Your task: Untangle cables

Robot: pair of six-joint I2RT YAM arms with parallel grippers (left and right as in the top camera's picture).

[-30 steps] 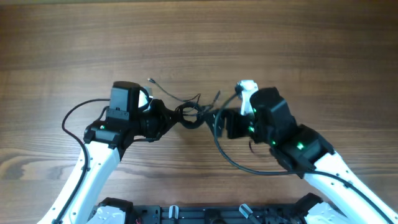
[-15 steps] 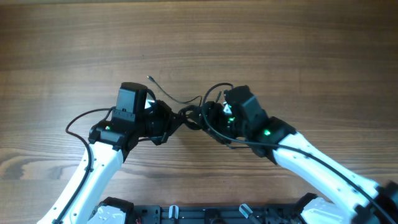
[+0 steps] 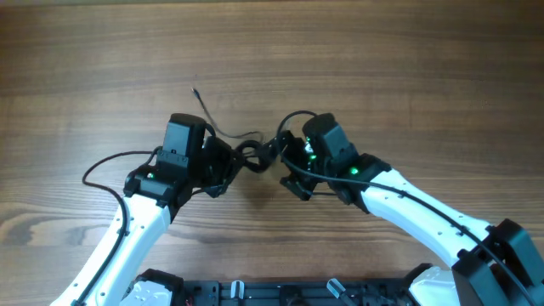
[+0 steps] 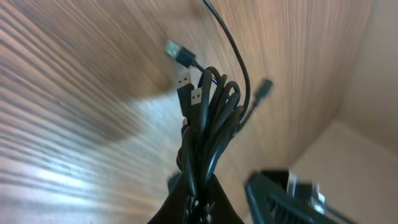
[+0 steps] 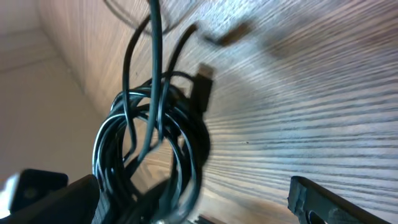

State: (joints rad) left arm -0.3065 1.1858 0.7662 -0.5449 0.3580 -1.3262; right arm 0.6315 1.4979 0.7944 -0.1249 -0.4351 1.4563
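The knot's coiled loops are opposite my left gripper's pinch. My right gripper needs to grab the knot there, so the plug ends stay free to untangle.
The cables (image 3: 255, 155) are a knot of thin black wires bunched between my two grippers at mid-table, with one tail (image 3: 202, 106) running up and left. My left gripper (image 3: 231, 166) is shut on the bundle. In the left wrist view the bundle (image 4: 211, 118) rises out of the pinched fingertips (image 4: 198, 205), with small plug ends (image 4: 184, 81) sticking out at the top. My right gripper (image 3: 286, 167) is open at the knot's right side. In the right wrist view the coil (image 5: 149, 149) hangs against its left finger (image 5: 62, 200), far from the other finger (image 5: 329, 202).
The wooden table (image 3: 408, 76) lies bare around the arms. Thicker black arm cables (image 3: 293, 119) loop out at the left (image 3: 106, 166) and over the right arm. The arms' base bar (image 3: 272, 293) runs along the near edge.
My right arm has swung left and turned, bringing its gripper up against the knot. The left gripper has shifted slightly with the bundle, and the loose tail now points further up and left.
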